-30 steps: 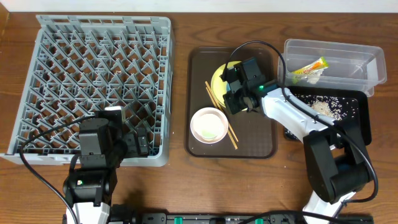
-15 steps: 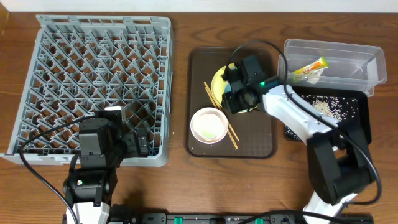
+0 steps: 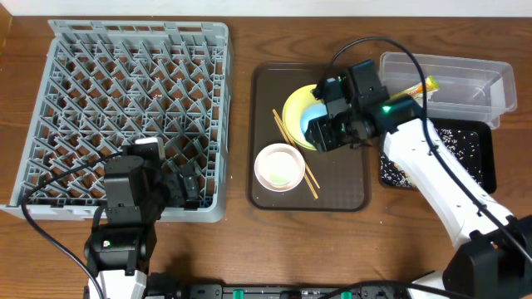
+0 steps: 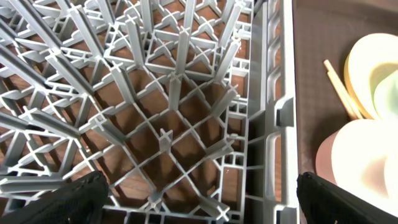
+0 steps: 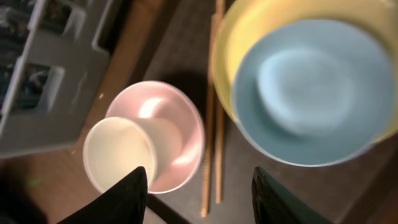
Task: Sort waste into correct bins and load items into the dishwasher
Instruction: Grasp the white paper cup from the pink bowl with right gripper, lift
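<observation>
I will next pinch the white cup's rim with my right gripper, on the side facing the chopsticks. The cup's base end stays free to hand over to my left gripper.
The light blue bowl sits in the yellow plate on the brown serving tray. Beside them the white cup rests inside the pinkish-white bowl, with the chopsticks lying between. My right gripper hovers open above the right part of the yellow plate, holding nothing. Low over the grey dishwasher rack, near its front right corner, my left gripper stands wide open and empty. The yellow-green wrapper lies in the clear tub. Rice scraps lie in the black tray.
The dark brown serving tray lies between the rack and the two bins. Cables loop over the right arm and around the left arm's base. The rack's right wall stands close beside the serving tray's left edge.
My right gripper has gone from shut to open and drawn back to the right and up off the plate. The light blue bowl now shows uncovered in the yellow plate. The left arm is unmoved.
</observation>
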`<state>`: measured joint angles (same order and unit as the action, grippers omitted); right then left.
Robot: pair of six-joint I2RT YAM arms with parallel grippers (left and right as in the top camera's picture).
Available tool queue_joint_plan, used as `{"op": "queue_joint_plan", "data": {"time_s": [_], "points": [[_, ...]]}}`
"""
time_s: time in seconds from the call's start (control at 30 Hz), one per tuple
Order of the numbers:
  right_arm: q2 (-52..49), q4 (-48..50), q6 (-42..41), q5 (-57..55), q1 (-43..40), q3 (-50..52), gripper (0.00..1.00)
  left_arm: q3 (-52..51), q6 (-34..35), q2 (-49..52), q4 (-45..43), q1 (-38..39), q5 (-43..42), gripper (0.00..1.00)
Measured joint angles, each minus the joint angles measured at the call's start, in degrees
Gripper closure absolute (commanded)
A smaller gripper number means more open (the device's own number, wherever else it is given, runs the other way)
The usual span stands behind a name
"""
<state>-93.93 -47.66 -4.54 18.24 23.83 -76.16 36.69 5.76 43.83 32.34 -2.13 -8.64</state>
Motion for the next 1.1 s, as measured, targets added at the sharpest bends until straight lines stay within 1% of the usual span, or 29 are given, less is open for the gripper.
{"op": "queue_joint_plan", "data": {"time_s": [0.1,0.27,0.37,0.47,0.6,0.7,0.83,0.97,1.1], "points": [[-0.2,-0.1,-0.2,0.2,2.3,0.0,0.53,0.0,0.5,0.0,-0.3,0.0,0.0,0.01],[-2.5,-1.0,-2.7,-3.3,7.3,0.0,0.56,0.0,1.1,0.0,-0.2,0.0,0.0,0.01],[-5.4,-1.0,-4.1,-4.5,9.0,0.0,0.65,0.0,1.5,0.0,-0.2,0.0,0.0,0.01],[-8.2,-1.1,-5.5,-5.3,9.5,0.0,0.78,0.0,1.6,0.0,-0.2,0.0,0.0,0.01],[-10.4,-1.2,-6.5,-5.7,9.9,0.0,0.91,0.0,1.8,0.0,0.0,0.0,0.0,0.01],[-11.7,-1.1,-7.0,-5.9,10.0,0.0,0.98,0.0,2.5,0.0,0.0,0.0,0.0,0.01],[-11.9,-0.3,-7.2,-6.3,10.0,0.0,0.99,0.0,3.9,0.0,-0.1,0.0,-0.7,0.01],[-11.9,0.3,-7.2,-6.3,9.8,0.0,0.99,0.0,5.0,0.0,-3.4,0.0,-4.4,0.01],[-10.4,-0.8,-7.1,-4.6,7.2,-1.1,0.99,0.9,6.5,0.7,-2.6,0.0,-6.2,0.01]]}}
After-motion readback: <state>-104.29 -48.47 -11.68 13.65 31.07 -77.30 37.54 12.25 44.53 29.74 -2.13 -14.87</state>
